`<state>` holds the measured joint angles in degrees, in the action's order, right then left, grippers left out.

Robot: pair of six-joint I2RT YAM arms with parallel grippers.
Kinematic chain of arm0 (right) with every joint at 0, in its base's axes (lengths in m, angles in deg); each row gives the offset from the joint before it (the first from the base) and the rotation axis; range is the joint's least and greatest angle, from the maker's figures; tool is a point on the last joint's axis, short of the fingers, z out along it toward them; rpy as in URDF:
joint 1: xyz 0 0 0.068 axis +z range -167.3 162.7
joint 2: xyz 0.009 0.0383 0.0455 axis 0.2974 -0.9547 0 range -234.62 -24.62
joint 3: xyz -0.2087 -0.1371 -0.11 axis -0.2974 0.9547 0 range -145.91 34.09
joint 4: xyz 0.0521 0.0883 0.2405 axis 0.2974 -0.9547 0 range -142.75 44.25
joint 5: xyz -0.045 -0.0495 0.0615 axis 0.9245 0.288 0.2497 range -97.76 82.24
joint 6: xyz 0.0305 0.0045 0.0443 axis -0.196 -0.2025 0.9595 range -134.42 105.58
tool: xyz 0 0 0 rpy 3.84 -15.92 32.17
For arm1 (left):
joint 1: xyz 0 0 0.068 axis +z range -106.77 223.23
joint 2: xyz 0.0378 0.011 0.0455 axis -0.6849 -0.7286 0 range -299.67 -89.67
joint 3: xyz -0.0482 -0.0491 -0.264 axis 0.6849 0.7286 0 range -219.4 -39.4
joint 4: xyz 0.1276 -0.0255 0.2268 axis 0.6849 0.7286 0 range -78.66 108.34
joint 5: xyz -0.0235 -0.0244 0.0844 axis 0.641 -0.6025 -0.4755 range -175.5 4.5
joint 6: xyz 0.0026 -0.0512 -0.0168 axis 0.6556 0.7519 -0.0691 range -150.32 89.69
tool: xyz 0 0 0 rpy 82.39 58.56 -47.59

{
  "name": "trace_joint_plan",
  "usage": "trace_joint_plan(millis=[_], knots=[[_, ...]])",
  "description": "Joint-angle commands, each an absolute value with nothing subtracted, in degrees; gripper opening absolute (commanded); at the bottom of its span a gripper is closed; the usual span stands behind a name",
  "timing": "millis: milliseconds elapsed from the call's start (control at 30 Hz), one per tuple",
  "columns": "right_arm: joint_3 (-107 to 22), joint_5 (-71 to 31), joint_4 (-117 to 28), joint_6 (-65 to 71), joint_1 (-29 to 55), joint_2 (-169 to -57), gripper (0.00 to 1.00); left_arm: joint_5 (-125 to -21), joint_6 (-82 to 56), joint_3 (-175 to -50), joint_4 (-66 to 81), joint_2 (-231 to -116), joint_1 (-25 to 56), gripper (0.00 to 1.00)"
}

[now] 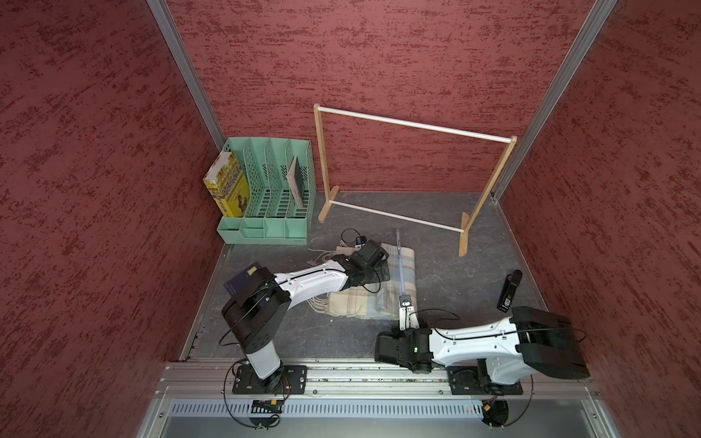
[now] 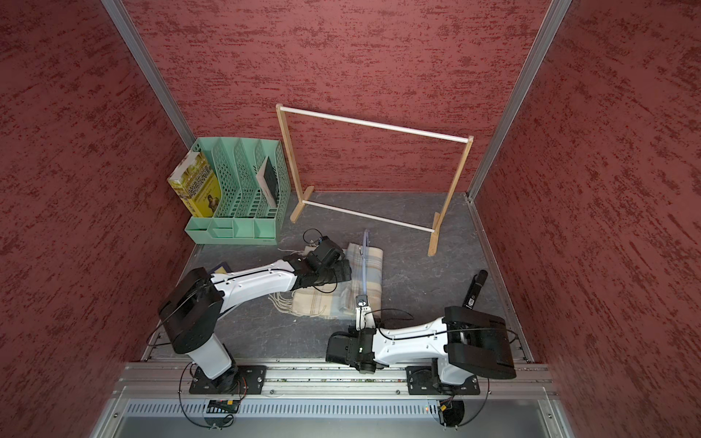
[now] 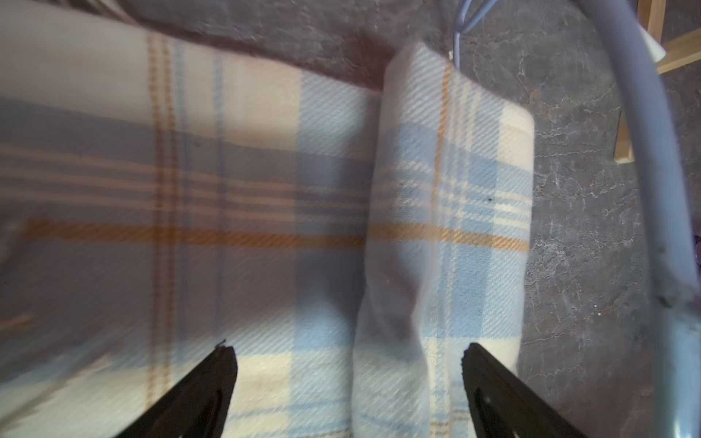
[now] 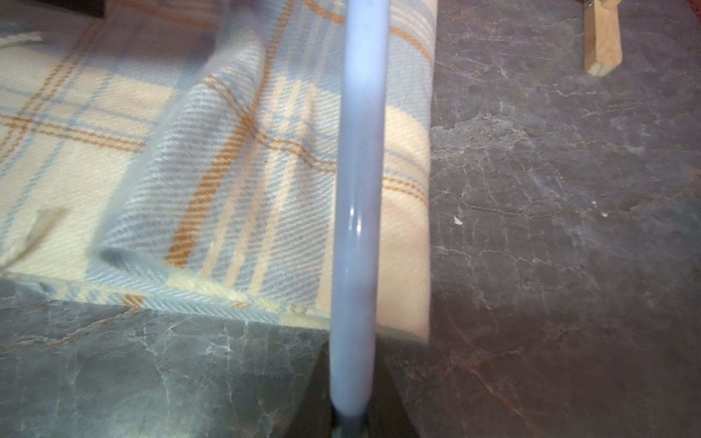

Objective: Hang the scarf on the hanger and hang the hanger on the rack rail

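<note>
My left gripper should next grab the scarf by its raised fold beside the hanger, so that it can pull the scarf across the hanger's bar.
The plaid cream and light-blue scarf (image 1: pixel 402 273) (image 2: pixel 370 265) lies folded on the dark floor, with fringe at its left side. In the left wrist view a raised fold of the scarf (image 3: pixel 447 182) runs between the fingers of my open left gripper (image 3: pixel 349 352) (image 1: pixel 385 267), which hovers low over the cloth. The thin light-blue hanger (image 1: pixel 401 265) (image 2: pixel 365 261) is held edge-on above the scarf's right part. My right gripper (image 4: pixel 351 409) (image 1: pixel 405 309) is shut on the hanger's near end. The hanger's bar (image 4: pixel 360 189) crosses over the scarf (image 4: pixel 246 170), and its curved arm (image 3: pixel 652 151) shows beside the cloth.
A wooden rack with a white rod (image 1: pixel 413 125) stands at the back. A green file organizer (image 1: pixel 273 197) holding a yellow book (image 1: pixel 227 186) sits at the back left. A black device (image 1: pixel 510 290) lies at the right. A dark blue book (image 1: pixel 242 278) lies under the left arm.
</note>
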<state>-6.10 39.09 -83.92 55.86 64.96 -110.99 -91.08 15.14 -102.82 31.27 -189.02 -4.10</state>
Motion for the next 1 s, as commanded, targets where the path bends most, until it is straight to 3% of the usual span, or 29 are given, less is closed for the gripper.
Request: trace_joint_plan(millis=[0, 633, 800, 867, 967], knots=[[-5.5, 40.3, -85.3, 56.8, 65.1, -111.5, 0.00, -87.8, 17.0, -104.9, 26.1, -190.1, -4.7, 0.95], [-5.6, 39.8, -83.7, 54.6, 64.2, -111.9, 0.00, -92.3, 17.9, -110.0, 29.5, -198.7, -7.3, 0.76], [-5.5, 39.7, -83.5, 54.3, 64.0, -111.6, 0.00, -93.5, 17.7, -110.0, 29.7, -197.8, -7.8, 0.55], [-5.5, 39.7, -83.5, 54.3, 64.0, -111.6, 0.00, -93.7, 17.6, -110.0, 29.6, -197.4, -7.9, 0.39], [-5.4, 39.8, -83.8, 54.7, 64.0, -111.4, 0.00, -94.0, 17.7, -109.9, 29.9, -197.5, -7.9, 0.01]])
